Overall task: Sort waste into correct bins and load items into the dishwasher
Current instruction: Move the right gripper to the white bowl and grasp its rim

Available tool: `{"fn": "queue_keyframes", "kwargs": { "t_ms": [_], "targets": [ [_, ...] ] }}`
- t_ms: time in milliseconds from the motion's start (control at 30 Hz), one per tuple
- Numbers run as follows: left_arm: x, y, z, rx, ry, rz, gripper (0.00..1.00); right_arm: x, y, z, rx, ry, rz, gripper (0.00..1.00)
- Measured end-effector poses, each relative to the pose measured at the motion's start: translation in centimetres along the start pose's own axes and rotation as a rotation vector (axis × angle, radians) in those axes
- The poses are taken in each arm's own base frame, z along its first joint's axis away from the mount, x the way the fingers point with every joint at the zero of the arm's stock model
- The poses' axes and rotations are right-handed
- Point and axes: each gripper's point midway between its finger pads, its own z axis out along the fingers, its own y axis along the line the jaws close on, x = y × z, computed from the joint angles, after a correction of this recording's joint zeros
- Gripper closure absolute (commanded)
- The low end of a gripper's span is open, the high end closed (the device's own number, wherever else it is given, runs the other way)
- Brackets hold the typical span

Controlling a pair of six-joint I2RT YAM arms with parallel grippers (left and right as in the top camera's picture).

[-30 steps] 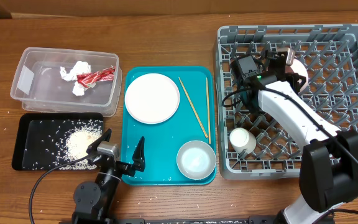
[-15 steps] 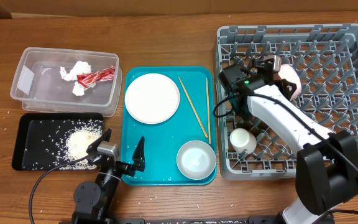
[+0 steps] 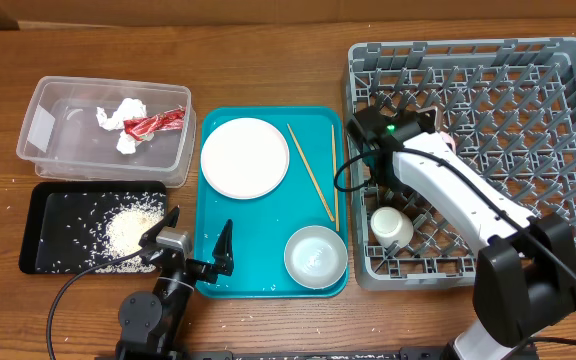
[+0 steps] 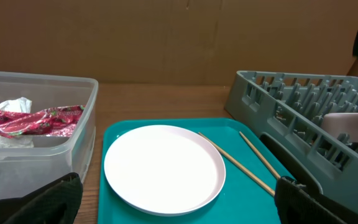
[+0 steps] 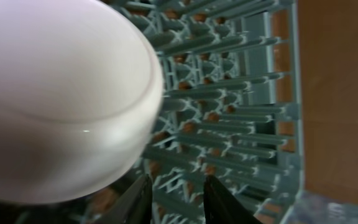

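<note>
The bowl (image 3: 316, 255) on the teal tray should stand tilted in the dish rack, so my right gripper needs to pinch it by its rim next.
My right gripper (image 3: 428, 120) hangs over the left part of the grey dish rack (image 3: 558, 150). It is open and empty (image 5: 178, 183). The small white bowl (image 5: 55, 93) sits in the rack just beside its fingers, mostly hidden under the arm in the overhead view (image 3: 452, 143). The small cup (image 3: 390, 225) stands in the rack's front left corner. The large plate (image 3: 245, 157), two chopsticks (image 3: 310, 172) and another bowl (image 3: 316, 255) lie on the teal tray (image 3: 268, 275). My left gripper (image 3: 196, 250) rests wide open at the tray's front edge (image 4: 176, 205).
The clear tub (image 3: 43, 125) at the back left holds the red wrapper (image 3: 155, 122) and white tissue (image 3: 123, 115). The black tray (image 3: 48, 215) in front of it holds rice (image 3: 133, 230). A few grains lie on the wooden table near the tray.
My right arm has swung left and toward the front over the rack, and the small white bowl now lies mostly under it. The left arm has not moved.
</note>
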Motion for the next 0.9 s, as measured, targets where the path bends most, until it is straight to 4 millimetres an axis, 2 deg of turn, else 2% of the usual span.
{"fn": "queue_keyframes", "kwargs": {
  "t_ms": [167,233,333,400,433,500,567,667,733,800,900],
  "targets": [
    [0.0,0.0,0.0,0.000,0.000,0.000,0.00,-0.2,2.3,-2.9,-0.180,0.010,0.062,0.70],
    [0.0,0.0,0.0,0.000,0.000,0.000,0.00,-0.3,4.2,-5.6,-0.342,-0.001,0.097,0.70],
    [0.0,0.0,0.0,0.000,0.000,0.000,0.00,0.0,6.7,-9.1,-0.553,-0.003,0.097,0.76],
    [0.0,0.0,0.0,0.000,0.000,0.000,0.00,0.4,8.9,-11.7,-0.714,0.013,0.082,0.75],
    [0.0,0.0,0.0,0.000,0.000,0.000,0.00,0.7,10.0,-12.8,-0.786,0.026,0.069,0.72],
    [0.0,0.0,0.0,0.000,0.000,0.000,0.00,1.2,12.2,-15.2,-0.930,0.052,0.047,0.53],
    [0.0,0.0,0.0,0.000,0.000,0.000,0.00,2.6,14.1,-17.1,-1.044,0.103,0.014,0.48],
    [0.0,0.0,0.0,0.000,0.000,0.000,0.00,5.5,15.8,-17.4,-1.069,0.162,-0.061,0.50],
    [0.0,0.0,0.0,0.000,0.000,0.000,0.00,7.6,16.6,-16.5,-1.029,0.166,-0.165,0.51],
    [0.0,0.0,0.0,0.000,0.000,0.000,0.00,8.2,16.8,-15.4,-0.982,0.130,-0.269,0.51],
    [0.0,0.0,0.0,0.000,0.000,0.000,0.00,8.1,17.0,-13.9,-0.938,0.053,-0.419,0.53]
  ]
}}
